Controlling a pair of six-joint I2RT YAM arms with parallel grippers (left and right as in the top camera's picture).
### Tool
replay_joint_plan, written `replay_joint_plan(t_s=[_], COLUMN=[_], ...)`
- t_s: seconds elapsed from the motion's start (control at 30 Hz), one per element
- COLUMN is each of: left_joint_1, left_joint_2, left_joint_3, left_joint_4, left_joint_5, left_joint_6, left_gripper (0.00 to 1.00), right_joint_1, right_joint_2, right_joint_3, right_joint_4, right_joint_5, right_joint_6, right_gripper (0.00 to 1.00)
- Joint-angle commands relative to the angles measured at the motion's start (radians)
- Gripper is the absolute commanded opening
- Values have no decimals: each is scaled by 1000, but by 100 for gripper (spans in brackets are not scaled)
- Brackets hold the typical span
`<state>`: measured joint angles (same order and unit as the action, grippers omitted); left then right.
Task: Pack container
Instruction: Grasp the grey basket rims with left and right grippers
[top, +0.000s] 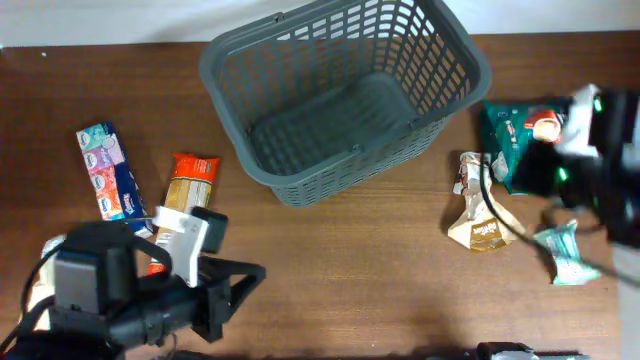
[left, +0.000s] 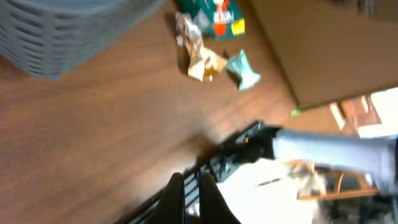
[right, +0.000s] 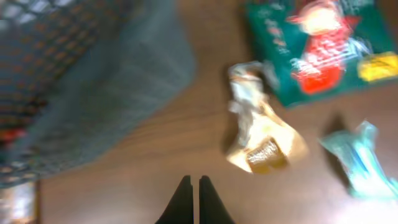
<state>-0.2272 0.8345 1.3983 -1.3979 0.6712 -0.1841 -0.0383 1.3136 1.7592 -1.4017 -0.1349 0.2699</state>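
Note:
I would lift my left gripper empty if I raised it now, and the packet would stay behind. Its closed fingers are over open table short of the basket (top: 345, 90) (left: 68, 36).
The dark grey lattice basket (top: 345, 90) stands empty at the back centre; it also shows in the left wrist view (left: 56, 31) and the right wrist view (right: 99, 74). My left gripper (top: 255, 272) is shut and empty, high over the table front left, its fingers (left: 193, 190) together. My right gripper (right: 191, 190) is shut and empty, above the packets at right. A green packet (top: 512, 135), a crumpled tan packet (top: 480, 218) and a teal packet (top: 563, 252) lie right of the basket.
A blue tissue pack (top: 108, 172) and an orange pasta packet (top: 190, 182) lie at the left, near my left arm. The right arm body (top: 600, 150) hangs over the green packet's right side.

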Motion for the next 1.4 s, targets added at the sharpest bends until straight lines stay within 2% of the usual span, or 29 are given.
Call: replay_joint_plan(t_s=[0.0,0.2,0.3,0.37,0.5,0.57,0.63,0.73,0.87,0.93,1.07,1.37], left_joint_1=[-133,-366,-539,-602,-692,-694,-696,-696,-696,-696,-696,-696], left_joint_2=[-1,81,216,281,455,521,542,544,544,544,544,544], left_joint_3=[-1,-20,-29,-29,-27,-14,-2,7,20,20,20,20], left_joint_4=[-10,17,94,129,187,190,190,190,205,241,296,347], left_joint_5=[-220,-437,-574,-658,-857,-959,-1062,-1155,-1287,-1298,-1296,-1296], left_joint_6=[-10,-25,-34,-37,-36,-35,-15,52,204,320,422,467], left_gripper=[2,2,2,2,2,2,2,2,2,2,2,2], right_joint_1=[7,77,112,118,117,118,118,130,170,185,190,190], right_joint_2=[68,215,296,324,381,413,410,410,410,410,410,429], right_joint_3=[174,568,755,790,795,792,759,754,754,754,753,703], right_joint_4=[15,-25,-59,-85,-198,-297,-297,-297,-297,-297,-297,-296], right_joint_5=[-161,-167,-168,-169,-168,-169,-233,-289,-288,-288,-279,-162], right_joint_6=[-87,-165,-169,-169,-204,-262,-280,-301,-343,-349,-349,-381], right_gripper=[3,4,3,4,4,4,4,4,4,3,4,4])
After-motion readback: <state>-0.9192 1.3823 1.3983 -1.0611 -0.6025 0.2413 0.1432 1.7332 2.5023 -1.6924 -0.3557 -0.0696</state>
